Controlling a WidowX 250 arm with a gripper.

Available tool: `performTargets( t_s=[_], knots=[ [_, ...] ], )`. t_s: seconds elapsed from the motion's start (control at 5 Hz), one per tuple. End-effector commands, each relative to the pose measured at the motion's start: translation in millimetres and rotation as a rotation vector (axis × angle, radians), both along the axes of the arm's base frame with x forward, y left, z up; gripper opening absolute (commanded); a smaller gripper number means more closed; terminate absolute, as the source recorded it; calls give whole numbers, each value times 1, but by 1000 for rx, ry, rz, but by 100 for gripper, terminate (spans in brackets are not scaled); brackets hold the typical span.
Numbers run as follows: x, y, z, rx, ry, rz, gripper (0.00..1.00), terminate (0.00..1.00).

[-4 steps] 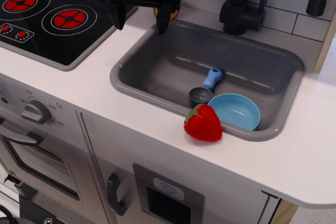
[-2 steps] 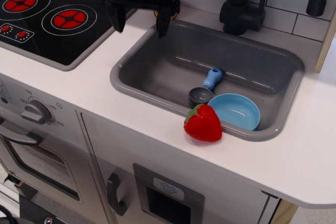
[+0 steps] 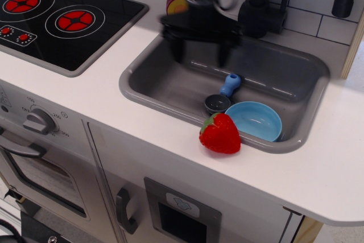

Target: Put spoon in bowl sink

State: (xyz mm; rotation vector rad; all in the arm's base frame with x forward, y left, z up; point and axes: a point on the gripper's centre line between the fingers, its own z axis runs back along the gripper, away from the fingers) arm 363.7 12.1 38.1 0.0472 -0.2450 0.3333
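Observation:
The robot's gripper needs to set the spoon's cup head into the light-blue bowl [image 3: 254, 120], so next it should grab the spoon by its blue handle [image 3: 230, 85].
The spoon [image 3: 223, 93] lies on the floor of the grey sink [image 3: 170, 78], blue handle pointing to the back, dark-grey cup head toward the front. The light-blue bowl [image 3: 254, 120] sits in the sink's front right corner, just right of the spoon head and touching it. My black gripper [image 3: 200, 54] is motion-blurred, open and empty, hanging over the back middle of the sink, a little behind and left of the spoon handle.
A red toy strawberry [image 3: 219, 134] sits on the white counter at the sink's front rim, not touching the bowl, which is lower down in the sink. A black faucet [image 3: 267, 4] stands behind the sink. A black stovetop [image 3: 57, 18] is at the left. A small yellow-and-purple object [image 3: 177, 4] stands by the back wall.
My gripper has moved right and down, from over the counter between stovetop and sink to over the sink's back part. The spoon, bowl and strawberry have not moved.

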Motion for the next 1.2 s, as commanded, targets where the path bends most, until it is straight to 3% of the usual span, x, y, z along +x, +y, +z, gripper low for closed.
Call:
performTargets(
  t_s=[0.0, 0.2, 0.4, 0.8, 1.0],
  knots=[
    [36, -26, -10, -7, -37, -27, 100, 0],
    [41, -27, -21, 28, -38, -42, 100, 0],
    [41, -29, -36, 40, -2, -65, 100, 0],
    [40, -36, -45, 38, 27, -89, 100, 0],
    [40, -36, -44, 37, 41, -99, 0, 0]
  ],
)
